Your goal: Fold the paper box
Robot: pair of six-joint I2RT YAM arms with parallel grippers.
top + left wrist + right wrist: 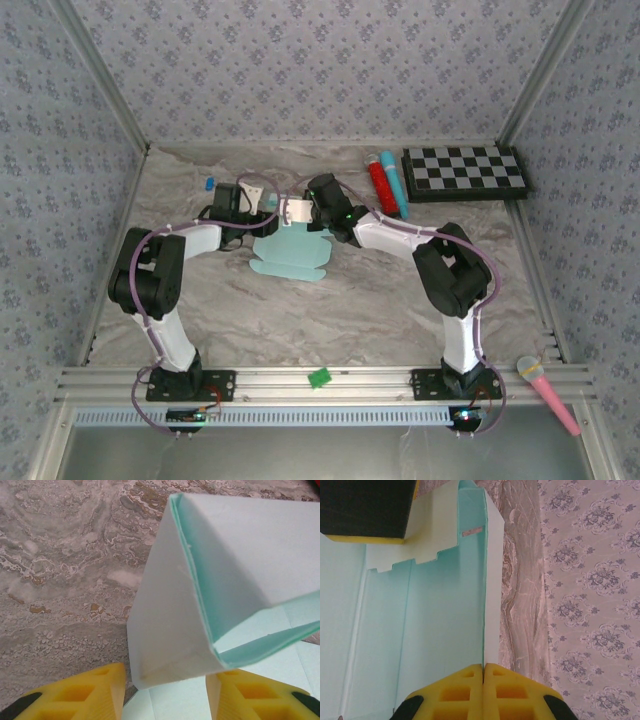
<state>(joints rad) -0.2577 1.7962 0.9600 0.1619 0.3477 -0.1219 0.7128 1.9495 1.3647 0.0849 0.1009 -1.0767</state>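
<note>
My left gripper is going to pinch the paper box's folded corner at the box's side. The box's opposite side stays free to fold.
The paper box is pale aqua card lying mid-table, with its flat flaps spread toward the near side and its far part raised between the two grippers. My right gripper is shut on the edge of an upright wall of the paper box; in the top view it sits at the box's far right. My left gripper stands open, its yellow fingers either side of a folded corner of the box, a gap showing beside the left finger. It is at the box's far left.
At the back right lie a red tube, a slim blue tube and a checkerboard. A tiny dark-blue piece lies at the back left. A green piece and a pink microphone rest on the near rail.
</note>
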